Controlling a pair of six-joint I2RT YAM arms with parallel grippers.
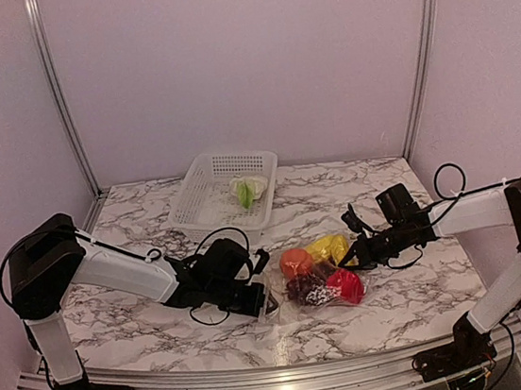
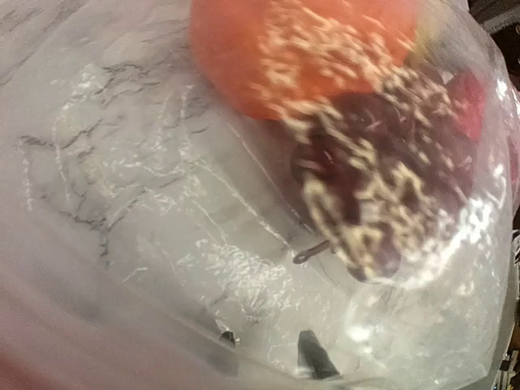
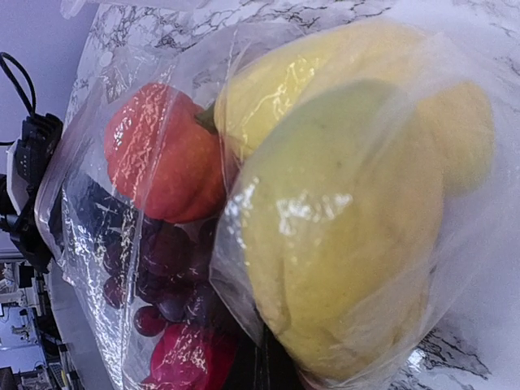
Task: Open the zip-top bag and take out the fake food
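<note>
My left gripper grabs the dark grapes by the stem end nearest the bag's opening (image 1: 291, 291) next, to draw them out lengthwise.
The zip-top bag (image 1: 322, 294) lies crinkled at mid-table, holding fake food: an orange fruit (image 1: 294, 262), yellow pieces (image 1: 329, 246), dark grapes (image 1: 304, 288) and a red piece (image 1: 347, 286). My left gripper (image 1: 265, 297) is at the bag's left edge. In the left wrist view its dark tips (image 2: 268, 348) show apart behind clear plastic, with the grapes (image 2: 390, 187) and orange fruit (image 2: 284, 49) beyond. My right gripper (image 1: 352, 258) is at the bag's right side. Its jaws (image 3: 272, 378) are shut on a fold of plastic beneath a yellow piece (image 3: 349, 227).
A white perforated basket (image 1: 206, 197) stands at the back of the marble table with a white-green cabbage (image 1: 248, 190) inside it. Black cables trail from both wrists. Metal rails run along the near edge and up the back corners.
</note>
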